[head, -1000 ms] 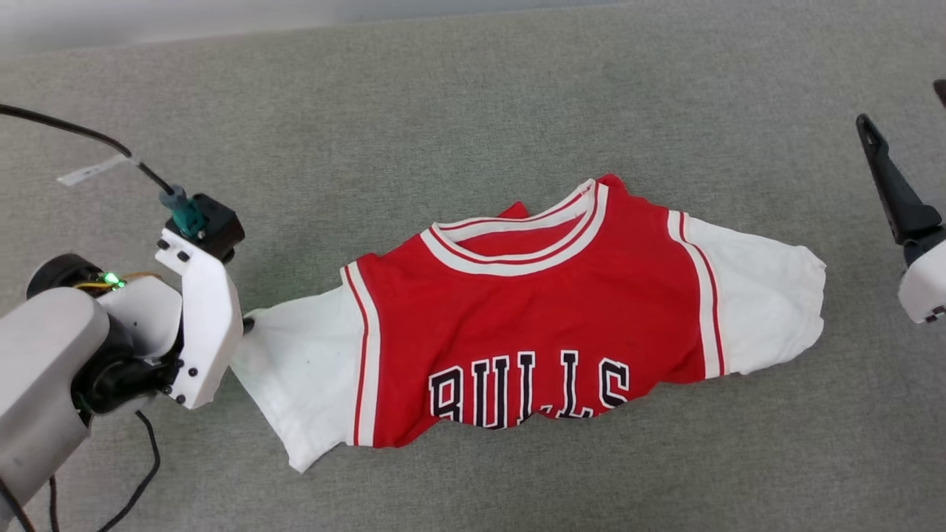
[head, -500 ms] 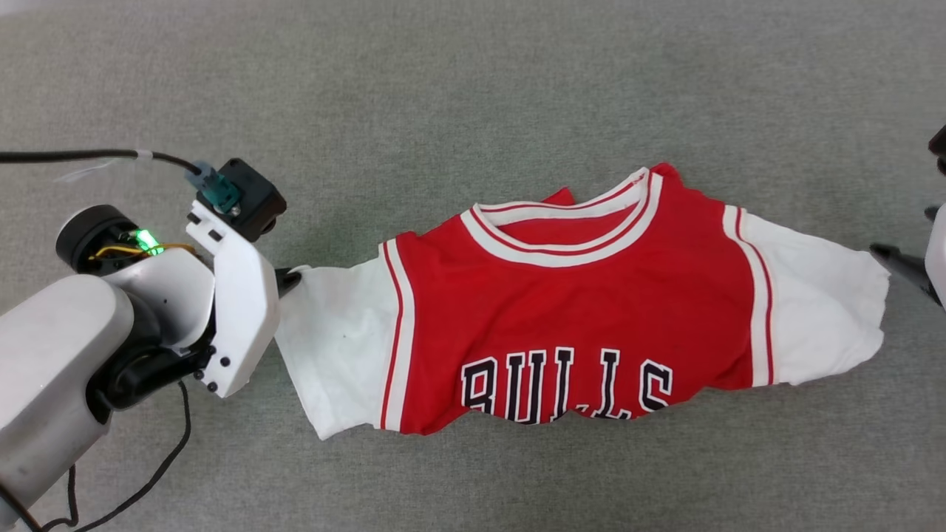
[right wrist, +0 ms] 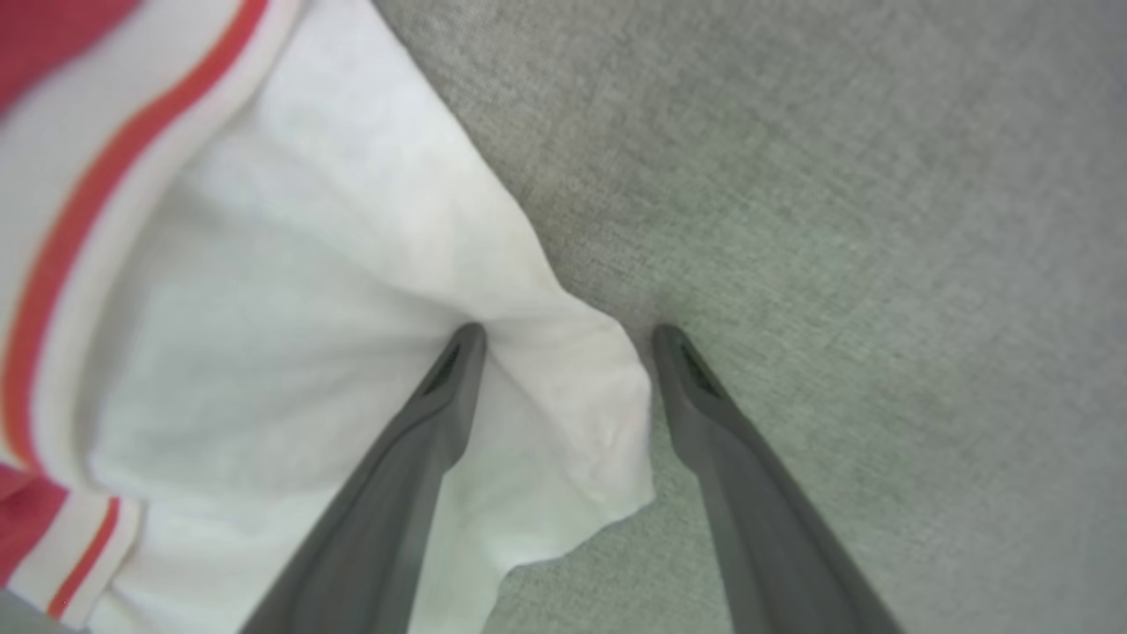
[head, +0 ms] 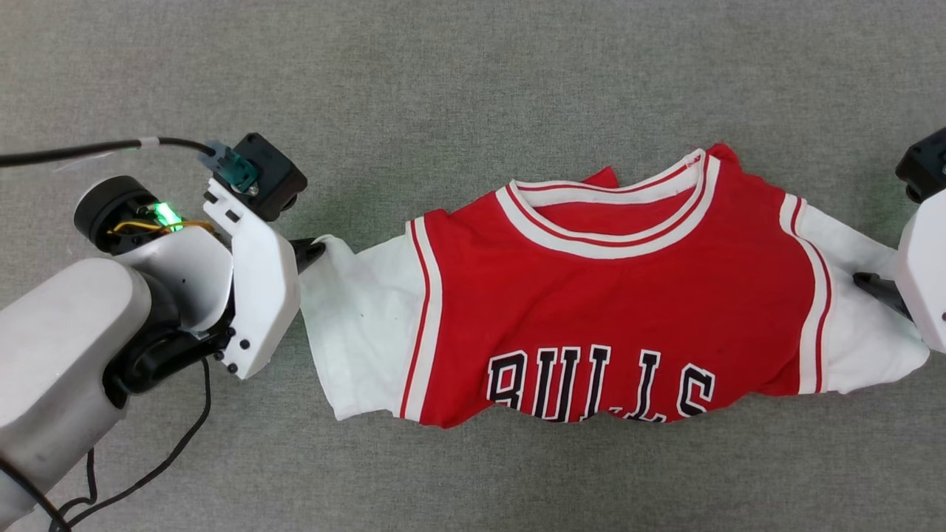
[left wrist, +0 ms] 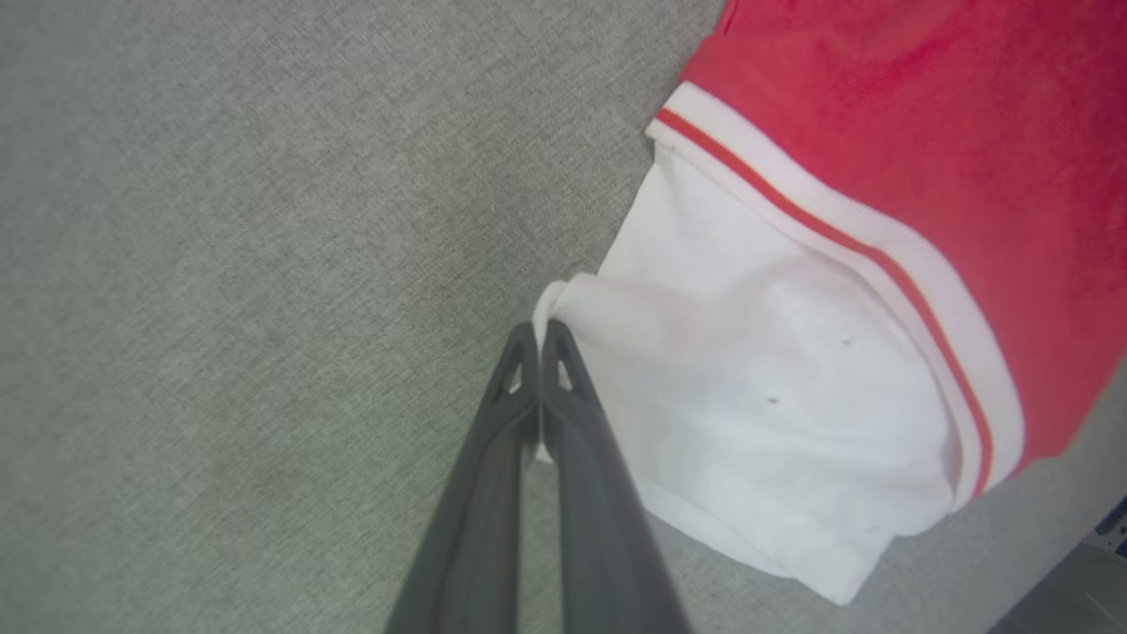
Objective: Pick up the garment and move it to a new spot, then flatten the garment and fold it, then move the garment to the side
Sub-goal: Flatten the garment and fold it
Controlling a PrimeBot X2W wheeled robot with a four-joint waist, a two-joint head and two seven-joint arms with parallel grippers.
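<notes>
The jersey needs to be moved and flattened for folding, so its white sleeve should next be grabbed by its tip (right wrist: 576, 401) with my right gripper.
The garment (head: 606, 310), a red jersey with white sleeves and black "BULLS" lettering, lies face up and bunched along its lower edge on the grey surface. My left gripper (head: 314, 247) is shut on the outer edge of its left sleeve (left wrist: 748, 379); in the left wrist view the fingertips (left wrist: 539, 339) pinch a small fold of white cloth. My right gripper (right wrist: 570, 339) is open at the other sleeve (right wrist: 308, 308), one finger on the white cloth and one on the bare surface beside its edge. In the head view a dark right finger (head: 876, 287) rests on that sleeve.
Grey carpet-like surface (head: 473, 74) spreads all around the jersey. A black cable (head: 74, 151) runs to my left wrist camera, and another loop of cable (head: 170, 458) hangs by the left forearm at the lower left.
The head camera has shifted. My right gripper has come from well off the sleeve down onto the right sleeve's edge. The left gripper keeps its hold on the left sleeve.
</notes>
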